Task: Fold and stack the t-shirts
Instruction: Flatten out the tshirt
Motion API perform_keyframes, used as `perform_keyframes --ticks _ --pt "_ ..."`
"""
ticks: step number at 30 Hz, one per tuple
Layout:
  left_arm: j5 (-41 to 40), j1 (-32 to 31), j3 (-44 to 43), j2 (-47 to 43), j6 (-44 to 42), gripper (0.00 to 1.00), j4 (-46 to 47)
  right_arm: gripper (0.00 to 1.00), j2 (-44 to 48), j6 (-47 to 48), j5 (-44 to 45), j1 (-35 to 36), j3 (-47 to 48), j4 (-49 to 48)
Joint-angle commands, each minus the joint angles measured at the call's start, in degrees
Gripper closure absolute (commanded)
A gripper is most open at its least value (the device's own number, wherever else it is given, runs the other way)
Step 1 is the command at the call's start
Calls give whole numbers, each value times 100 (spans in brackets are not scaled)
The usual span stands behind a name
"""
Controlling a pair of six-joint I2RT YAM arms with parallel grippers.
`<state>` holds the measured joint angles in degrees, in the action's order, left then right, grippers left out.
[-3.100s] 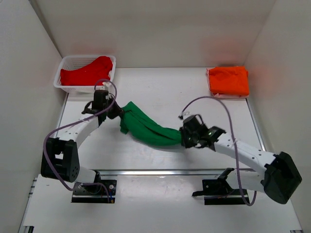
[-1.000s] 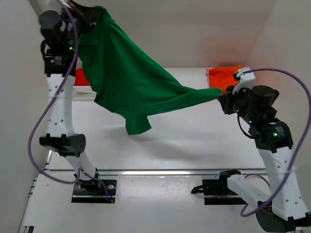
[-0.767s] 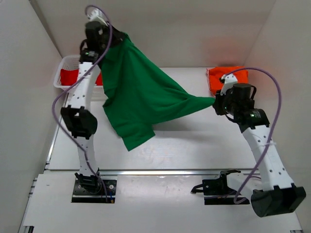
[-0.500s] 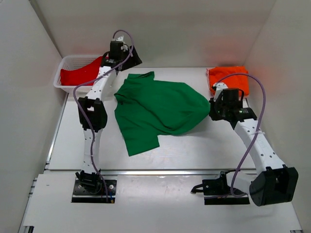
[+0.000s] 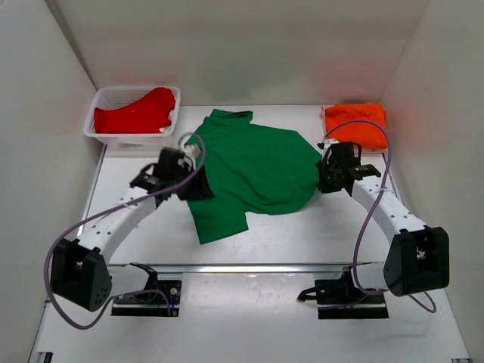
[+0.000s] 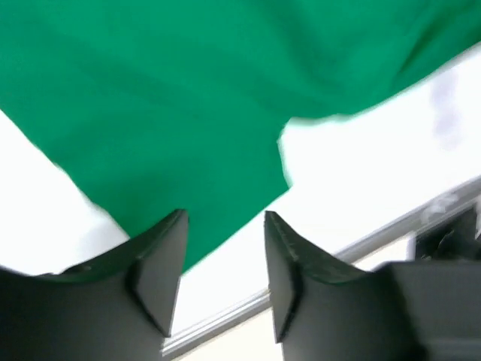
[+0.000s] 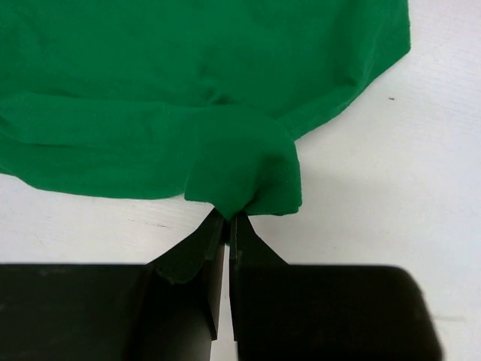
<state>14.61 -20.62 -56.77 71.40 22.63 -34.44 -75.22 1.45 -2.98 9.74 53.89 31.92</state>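
Observation:
I should next grab the green t-shirt (image 5: 257, 166) with my left gripper by its front sleeve's outer edge (image 5: 221, 235), opposite the spot my right gripper is pinching. Then I can stretch that side of the t-shirt and lift it off the table to shake it out flat.
The bright green t-shirt (image 5: 257, 166) lies spread on the table, collar toward the left and one sleeve toward the front. My right gripper (image 5: 321, 181) is low at the shirt's right edge, shut on a small fold of green cloth (image 7: 240, 184); its jaws (image 7: 228, 216) meet on the pinched cloth. My left gripper (image 5: 203, 187) is at the shirt's left side, open with nothing between its fingers (image 6: 225, 219), and the green t-shirt (image 6: 188, 98) lies just beyond its tips. An orange t-shirt (image 5: 356, 125) lies folded at the back right. A red t-shirt (image 5: 136, 113) is in the basket.
The white mesh basket (image 5: 99, 137) stands at the back left corner. White walls close in the table on three sides. A metal rail (image 5: 249, 267) runs along the table's front edge, just behind both arm bases.
The left gripper let go of the green t-shirt and the arm came down from high at the back to the shirt's left side. The shirt dropped flat. The right gripper kept its hold.

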Motion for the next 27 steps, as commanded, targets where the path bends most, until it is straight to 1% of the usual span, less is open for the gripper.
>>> perform_keyframes --ticks 1,3,5,9,12,14,17,20,21,24,25,27 --pt "-10 -503 1279 76 591 41 259 100 -19 -92 122 46 -79 -257" --pt "-46 -714 1659 -21 829 39 560 100 16 -110 105 46 -150 -309" --pt "-212 -837 1757 58 900 39 508 100 60 -119 44 55 -273 -318" --pt "-380 -847 1898 146 980 38 482 100 157 -128 26 37 -282 -309" --pt "-538 -917 1916 216 1015 36 420 100 209 -119 9 -16 -317 -301" --pt "-495 -978 1898 313 1067 33 429 100 253 -110 0 -33 -344 -335" --pt "-959 -1294 1758 577 1015 33 114 100 271 -102 0 -77 -335 -301" --pt "-1215 -1401 1749 700 1076 31 -36 100 306 -145 17 -95 -379 -309" --pt "-1415 -1462 1723 796 1068 29 -72 100 341 -145 -18 -104 -353 -318" --pt "-1759 -1550 1731 945 1050 30 -256 100 412 -119 -44 -112 -397 -300" --pt "-1786 -1576 1740 1042 1033 32 -283 100 429 -145 -44 -95 -414 -318" --pt "-2093 -1655 1775 1200 1015 34 -309 100 438 -119 -71 -95 -406 -292"
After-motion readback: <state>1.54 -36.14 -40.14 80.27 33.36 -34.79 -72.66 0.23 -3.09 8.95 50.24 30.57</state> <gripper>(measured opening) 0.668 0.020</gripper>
